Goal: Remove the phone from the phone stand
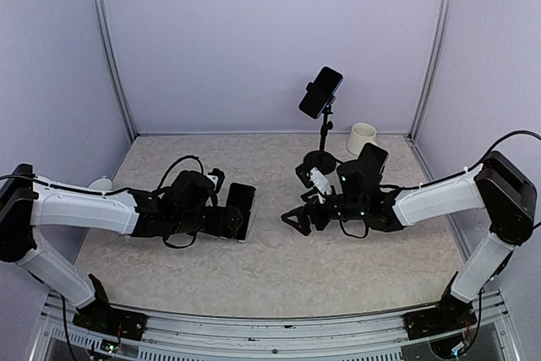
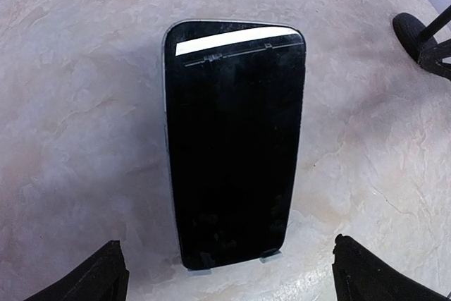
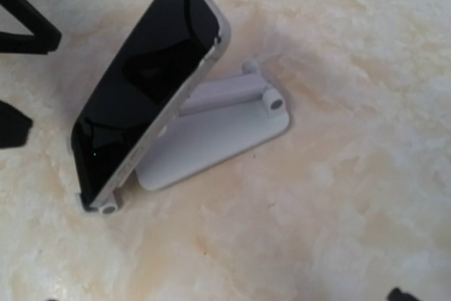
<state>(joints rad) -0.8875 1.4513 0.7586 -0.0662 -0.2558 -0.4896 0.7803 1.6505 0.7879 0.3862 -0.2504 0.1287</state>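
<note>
A gap shows between my left gripper's fingers and the phone's screen and closing would miss, so it is too early to close. My left gripper should move about 5 cm down and about 3 cm outward first, then close on the phone's sides.
A black phone (image 1: 241,202) leans on a white folding phone stand (image 1: 248,237) at the table's middle left. In the left wrist view the phone (image 2: 232,139) faces me, its lower edge on the stand's two lips (image 2: 271,255). My left gripper (image 1: 228,219) is open, its fingertips (image 2: 106,273) wide apart in front of the phone's screen, not touching it. In the right wrist view the phone (image 3: 144,82) tilts back on the stand (image 3: 211,135). My right gripper (image 1: 298,219) is open and empty, to the right of the stand.
A second black phone (image 1: 321,91) is clamped on a black single-pole holder (image 1: 321,158) with a round base at the back centre. A white cup (image 1: 362,137) stands at the back right. A pale cup (image 1: 101,183) sits behind my left arm.
</note>
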